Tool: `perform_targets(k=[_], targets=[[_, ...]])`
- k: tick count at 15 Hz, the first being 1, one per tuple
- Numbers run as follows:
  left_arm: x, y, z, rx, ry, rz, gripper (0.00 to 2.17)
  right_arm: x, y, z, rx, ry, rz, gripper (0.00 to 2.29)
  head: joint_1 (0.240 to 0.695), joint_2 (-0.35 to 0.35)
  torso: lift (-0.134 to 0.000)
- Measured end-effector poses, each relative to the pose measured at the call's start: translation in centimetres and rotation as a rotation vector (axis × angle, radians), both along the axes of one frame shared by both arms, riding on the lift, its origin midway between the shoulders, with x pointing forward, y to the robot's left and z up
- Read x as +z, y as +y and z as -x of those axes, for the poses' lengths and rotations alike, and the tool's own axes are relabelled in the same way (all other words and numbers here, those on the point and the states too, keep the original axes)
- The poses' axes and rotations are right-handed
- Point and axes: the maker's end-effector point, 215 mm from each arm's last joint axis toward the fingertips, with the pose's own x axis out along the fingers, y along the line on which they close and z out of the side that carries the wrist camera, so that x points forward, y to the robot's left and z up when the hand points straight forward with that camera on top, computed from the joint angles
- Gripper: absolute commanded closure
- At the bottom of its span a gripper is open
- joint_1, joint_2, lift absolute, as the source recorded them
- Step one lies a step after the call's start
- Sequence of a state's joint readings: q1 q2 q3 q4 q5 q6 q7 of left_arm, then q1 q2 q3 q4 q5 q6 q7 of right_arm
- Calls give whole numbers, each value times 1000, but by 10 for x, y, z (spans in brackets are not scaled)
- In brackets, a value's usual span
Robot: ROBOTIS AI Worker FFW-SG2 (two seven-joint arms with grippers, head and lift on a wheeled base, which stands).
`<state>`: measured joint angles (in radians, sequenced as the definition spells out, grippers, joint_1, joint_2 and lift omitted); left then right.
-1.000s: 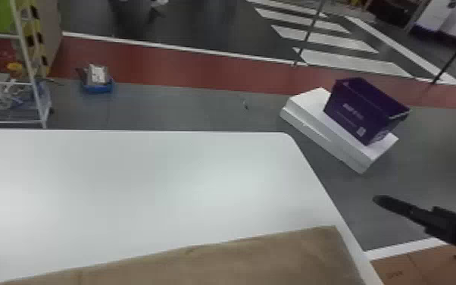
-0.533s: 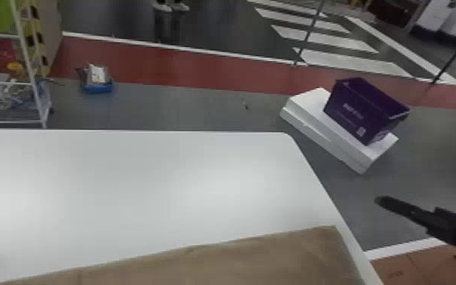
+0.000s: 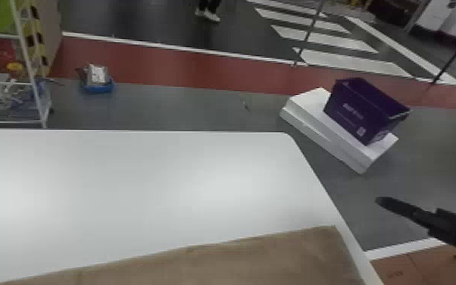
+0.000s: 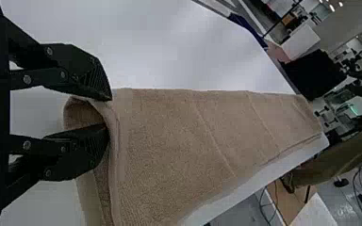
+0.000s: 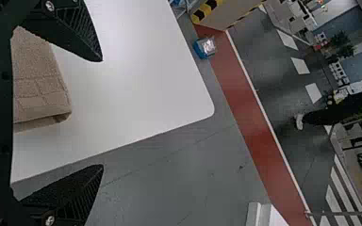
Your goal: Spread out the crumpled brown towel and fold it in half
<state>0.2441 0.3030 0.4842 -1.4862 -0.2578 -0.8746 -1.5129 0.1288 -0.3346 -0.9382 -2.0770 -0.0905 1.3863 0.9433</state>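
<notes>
The towel's end curls up while the rest lies flat, so my left gripper needs to grab the towel by its looped fold (image 4: 102,111) next.
The right gripper (image 3: 382,201) is off the table's right side in the head view. The brown towel (image 3: 246,261) lies flat along the near part of the white table, its corner close to the right edge. In the left wrist view the towel (image 4: 184,141) is a long folded strip, and the left gripper (image 4: 108,113) stands open at its end, one finger inside the looped fold and the other outside. In the right wrist view the right gripper (image 5: 101,113) has its fingers wide apart with nothing held, and the towel's end (image 5: 40,89) lies beyond them on the table.
The white table (image 3: 144,182) has a rounded far right corner. On the floor past it, a purple box (image 3: 363,110) rests on white slabs (image 3: 325,129). A wire rack (image 3: 30,75) stands at the far left, near a small blue tray (image 3: 98,87).
</notes>
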Motion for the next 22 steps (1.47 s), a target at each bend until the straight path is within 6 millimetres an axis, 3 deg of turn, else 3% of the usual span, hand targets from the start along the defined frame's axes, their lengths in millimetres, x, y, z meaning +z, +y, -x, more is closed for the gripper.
perform_targets(k=[1,2,6,9,12,16,19,22], targets=[[2,2,-2,-6,4,-7,1278,0,0,0,0,0,0,76,695,-350,-124],[2,4,-5,-8,11,-12,1342,0,0,0,0,0,0,76,695,-350,-124],[3,7,-23,8,69,3,1342,11,11,-6,71,-51,-21,87,695,-350,-124],[-2,5,-30,9,108,17,1342,18,6,-16,147,-97,12,140,695,-350,-124],[-1,5,-34,26,105,46,1342,-6,-3,-19,196,-27,8,218,695,-350,-124],[0,9,-34,32,95,54,1342,-41,5,-21,271,55,37,286,695,-350,-124],[0,9,-33,28,90,53,1342,-62,31,-15,344,98,5,286,695,-328,-124],[0,10,-32,29,89,51,1342,-83,48,10,406,170,15,289,695,-311,-124]])
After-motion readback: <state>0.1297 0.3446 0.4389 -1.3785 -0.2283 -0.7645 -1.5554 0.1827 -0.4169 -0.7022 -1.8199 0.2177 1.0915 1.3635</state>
